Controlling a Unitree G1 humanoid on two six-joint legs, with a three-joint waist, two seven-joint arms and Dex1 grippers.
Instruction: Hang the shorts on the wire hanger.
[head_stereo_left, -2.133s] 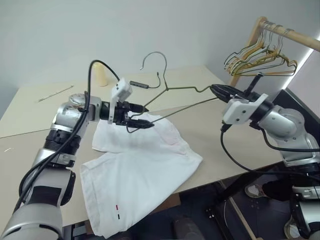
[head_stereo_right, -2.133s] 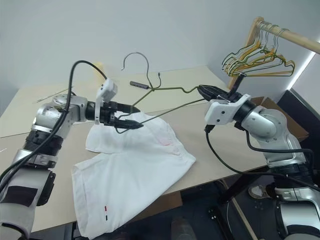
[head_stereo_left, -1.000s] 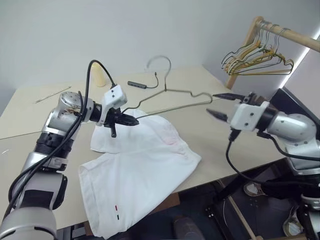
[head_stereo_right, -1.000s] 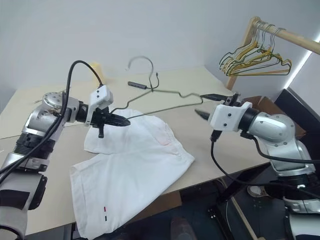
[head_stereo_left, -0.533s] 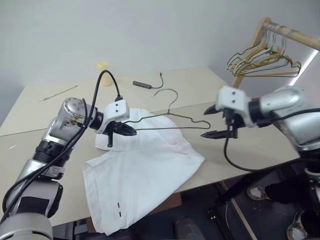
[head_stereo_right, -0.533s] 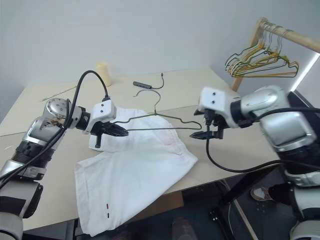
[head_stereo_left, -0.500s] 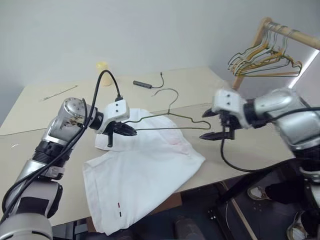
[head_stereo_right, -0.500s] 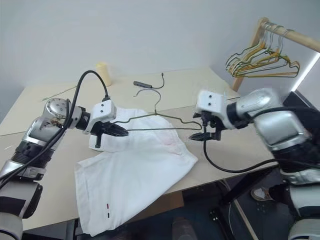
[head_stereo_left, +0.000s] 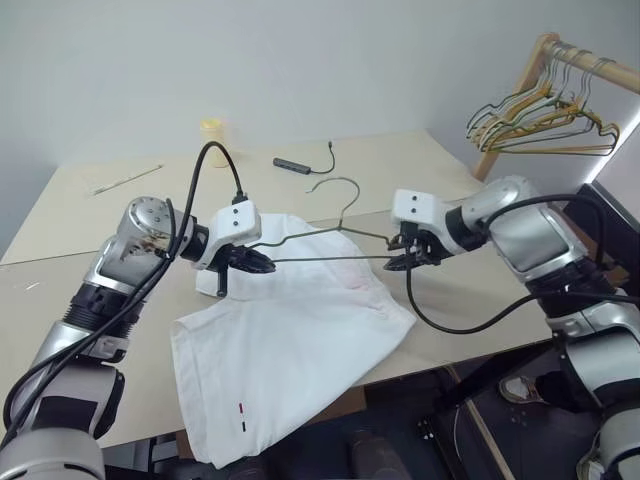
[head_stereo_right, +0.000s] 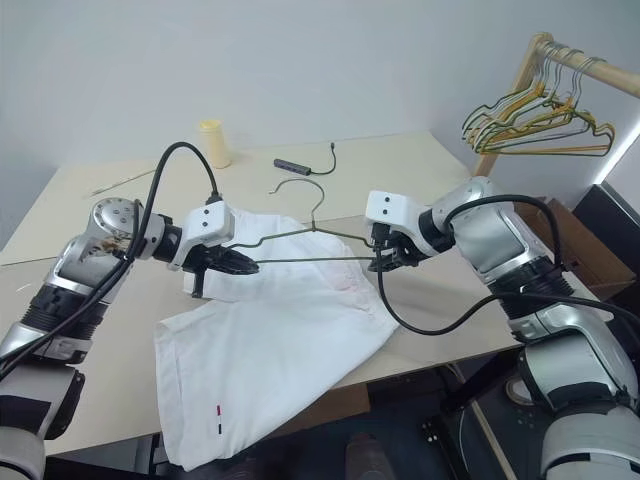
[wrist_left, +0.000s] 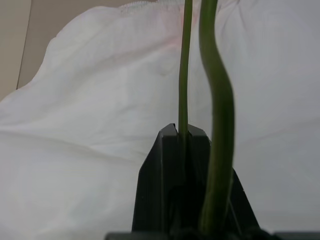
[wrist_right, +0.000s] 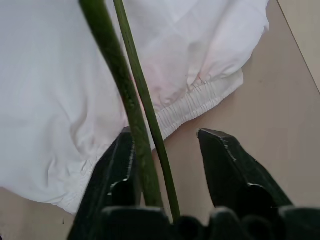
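Note:
My right gripper grabs the wire hanger by its bent corner next, to hang the shorts by their elastic waistband (wrist_right: 195, 102).
The white shorts (head_stereo_left: 300, 340) lie spread and wrinkled on the tan table (head_stereo_left: 470, 300). The wire hanger (head_stereo_left: 330, 259) hangs level just above their upper part, hook (head_stereo_left: 340, 185) pointing away from me. My left gripper (head_stereo_left: 265, 266) is shut on the hanger's left end; the left wrist view shows the thin wire (wrist_left: 183, 75) pinched between its fingers over the shorts (wrist_left: 90, 125). My right gripper (head_stereo_left: 398, 255) is at the hanger's right end. In the right wrist view its fingers (wrist_right: 122, 150) stand apart with both wires (wrist_right: 131, 95) between them, above the elastic waistband (wrist_right: 195, 102).
A wooden rack (head_stereo_left: 545, 50) with several wire hangers (head_stereo_left: 545, 110) stands at the back right. On the far side of the table are a yellow cup (head_stereo_left: 212, 135), a dark cable with a small bar (head_stereo_left: 293, 164) and a thin rod (head_stereo_left: 125, 178). The table's front edge (head_stereo_left: 460, 352) is near.
My right gripper swung in from the right and dropped onto the hanger's right end, its fingers narrowing around the wires. The hanger came lower over the shorts. My left gripper kept holding the hanger.

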